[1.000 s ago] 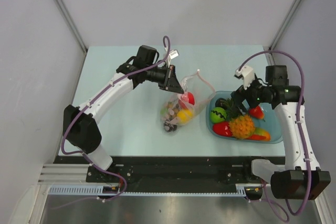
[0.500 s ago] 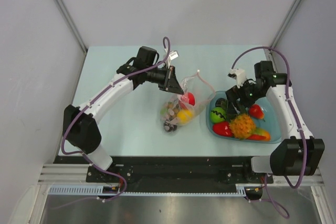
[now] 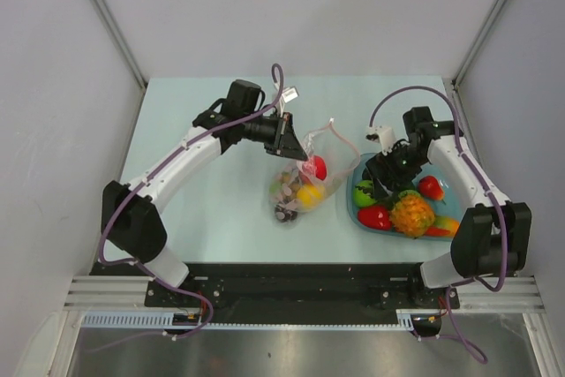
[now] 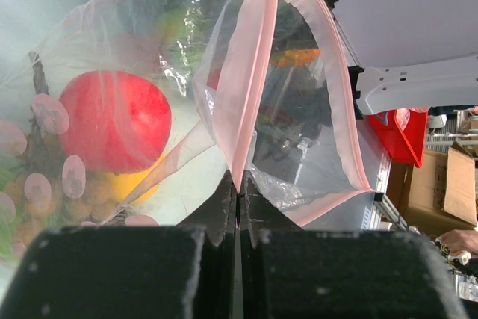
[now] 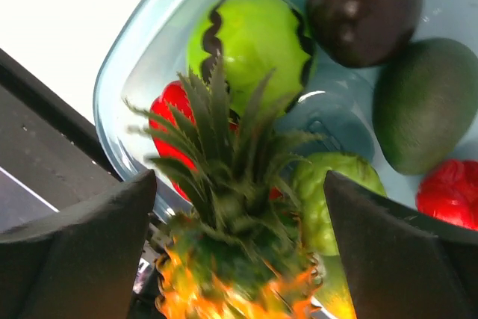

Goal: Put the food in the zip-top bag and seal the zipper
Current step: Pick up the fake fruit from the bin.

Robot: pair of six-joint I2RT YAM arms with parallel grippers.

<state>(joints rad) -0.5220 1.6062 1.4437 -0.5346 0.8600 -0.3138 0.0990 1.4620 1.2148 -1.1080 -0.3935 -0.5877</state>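
Note:
My right gripper closes on the pineapple's leafy top now, since the leafy top stands between the gripper's open fingers, free on both sides.
The zip-top bag [image 3: 305, 178] lies mid-table with a red apple [image 3: 319, 166], a yellow lemon [image 3: 310, 193] and brown grapes [image 3: 285, 188] inside. My left gripper [image 3: 296, 149] is shut on the bag's mouth edge and holds it up and open. In the left wrist view my left gripper [image 4: 237, 188] pinches the pink zipper [image 4: 250, 72]. My right gripper [image 3: 381, 184] is open low over the tray. In the right wrist view its fingers [image 5: 82, 237] stand wide on either side of the orange pineapple [image 5: 239, 259], which also shows in the top view [image 3: 412, 214].
The light blue tray [image 3: 351, 200] at the right holds a green striped ball [image 5: 250, 42], a red pepper [image 3: 373, 216], a strawberry [image 3: 431, 187], a dark brown fruit [image 5: 366, 9] and a green avocado [image 5: 426, 106]. A black rail runs along the near table edge.
My right arm has swung left and its open gripper has come down over the tray around the pineapple. The left gripper still holds the bag's mouth in the same place.

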